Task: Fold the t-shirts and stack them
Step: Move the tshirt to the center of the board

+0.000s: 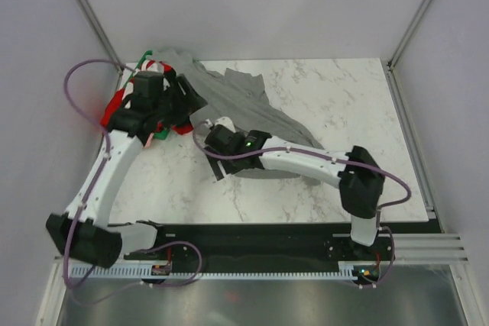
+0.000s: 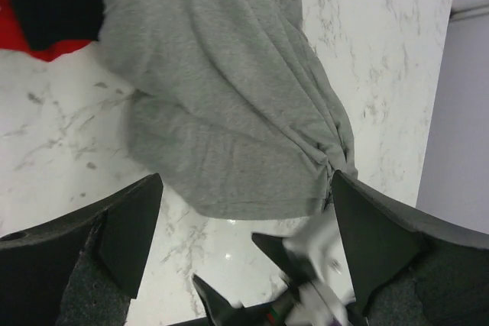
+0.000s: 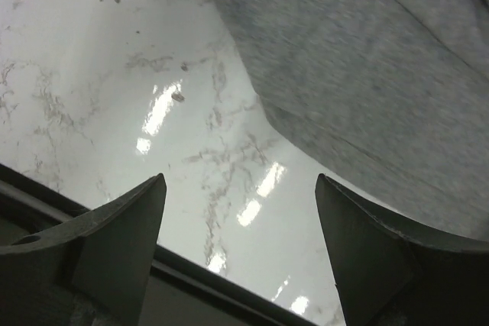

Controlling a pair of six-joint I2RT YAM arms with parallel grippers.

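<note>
My right gripper will go to the heather-grey t-shirt (image 1: pixel 244 104) and grab its near edge (image 1: pixel 265 174). The rest stays free to be spread out for folding.
The heather-grey t-shirt (image 1: pixel 244 104) lies crumpled and spread from the far left corner toward the table's middle. It also shows in the left wrist view (image 2: pixel 229 112) and in the right wrist view (image 3: pixel 382 59). Red (image 1: pixel 113 109), green (image 1: pixel 145 59) and black cloth is piled at the far left under my left arm. My left gripper (image 1: pixel 191 101) is open and empty, above the grey shirt's left part (image 2: pixel 244 227). My right gripper (image 1: pixel 210 156) is open and empty over bare marble just left of the shirt's near edge (image 3: pixel 241 242).
The marble table (image 1: pixel 336 104) has walls at its left, back and right. A black rail (image 1: pixel 252 234) runs along the near edge and shows in the right wrist view (image 3: pixel 153 265). My right gripper's fingers (image 2: pixel 283 265) show low in the left wrist view.
</note>
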